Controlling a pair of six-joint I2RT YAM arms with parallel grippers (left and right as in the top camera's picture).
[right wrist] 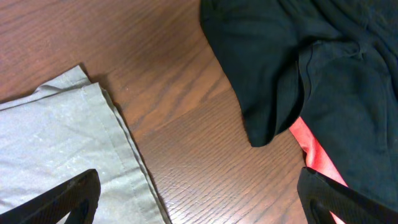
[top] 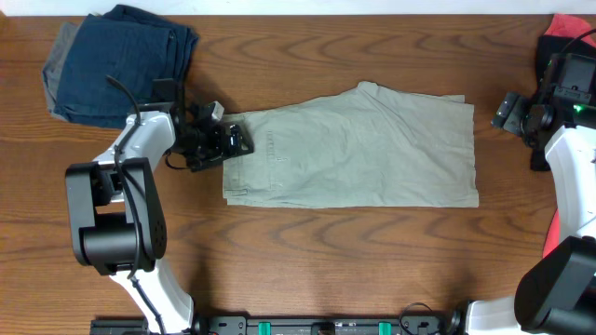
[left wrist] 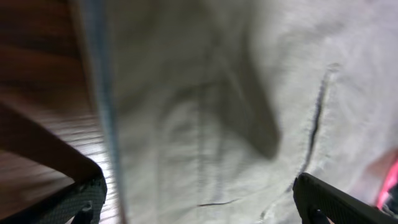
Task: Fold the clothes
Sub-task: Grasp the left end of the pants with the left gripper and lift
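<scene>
The left gripper grabs the khaki-beige shorts [top: 358, 149] by the waistband edge [top: 229, 156] next, to fold it toward the leg hems.
The khaki-beige shorts [top: 358, 149] lie flat across the middle of the table, folded in half lengthwise, waistband to the left. My left gripper [top: 233, 141] is open at the waistband's left edge, low over the cloth; the left wrist view shows beige fabric with a stitched pocket slit [left wrist: 314, 121] between its spread fingers [left wrist: 199, 205]. My right gripper [top: 507, 110] is open and empty, hovering just past the shorts' far right corner [right wrist: 74, 124], over bare wood [right wrist: 199, 186].
Folded navy-blue garments [top: 121, 60] are stacked at the far left. A black garment over red cloth [right wrist: 298, 68] lies at the far right edge [top: 568, 33]. Brown wooden table [top: 354, 251].
</scene>
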